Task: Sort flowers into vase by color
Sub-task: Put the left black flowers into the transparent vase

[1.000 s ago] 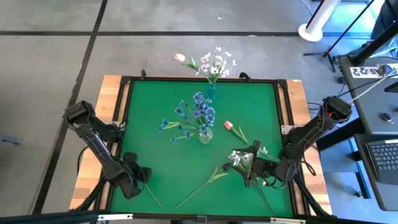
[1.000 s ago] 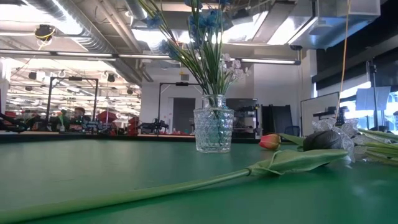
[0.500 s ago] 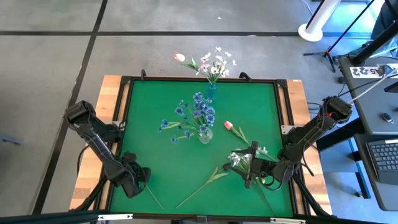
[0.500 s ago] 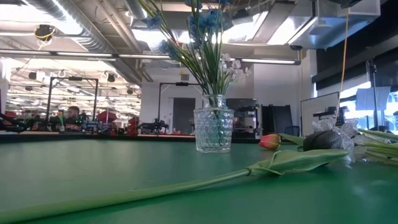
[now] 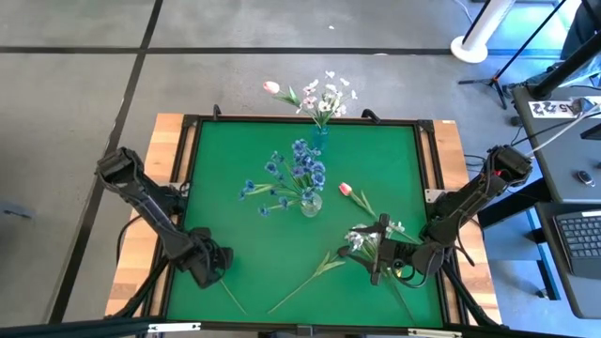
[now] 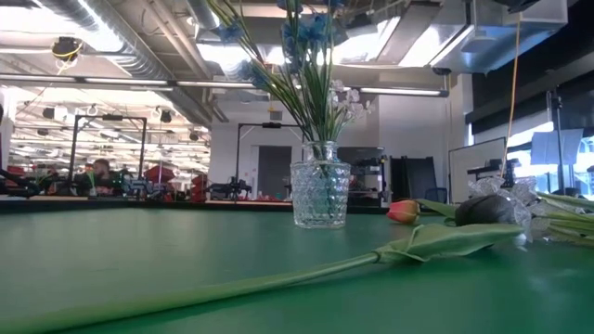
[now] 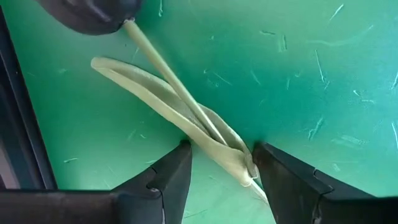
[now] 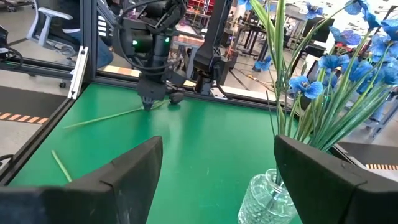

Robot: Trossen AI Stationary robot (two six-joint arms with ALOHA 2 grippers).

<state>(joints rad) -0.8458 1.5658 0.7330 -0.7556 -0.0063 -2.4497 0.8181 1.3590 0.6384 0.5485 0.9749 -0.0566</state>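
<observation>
I should pick up the near-black tulip by its stem at the leaf's base [image 7: 239, 164] with my left gripper next, for the glass vase.
A near-black tulip [image 7: 87, 15] lies on the green table near its front left corner, with its pale stem and leaf [image 7: 186, 112] flat on the mat. My left gripper [image 7: 221, 152] points down over it, open, one finger on each side of the stem and leaf [image 5: 214, 266]. A glass vase [image 5: 310, 202] in the middle holds blue blossoms. A small blue vase [image 5: 320, 131] at the far edge holds white blossoms and a pink tulip. My right gripper [image 5: 376, 249] hovers level and open over a white spray [image 5: 360, 239] at the front right, with nothing between its fingers [image 8: 214, 180].
A pink tulip [image 5: 346, 189] lies right of the glass vase. Another dark tulip [image 6: 483, 209] lies with its long stem [image 5: 315, 277] slanting toward the front edge. A dark raised frame [image 5: 178, 188] borders the mat. The far left corner of the mat is bare green.
My left gripper has gone down and a little toward the table's right, onto the stem at the front left. The flowers and my right gripper have stayed where they were.
</observation>
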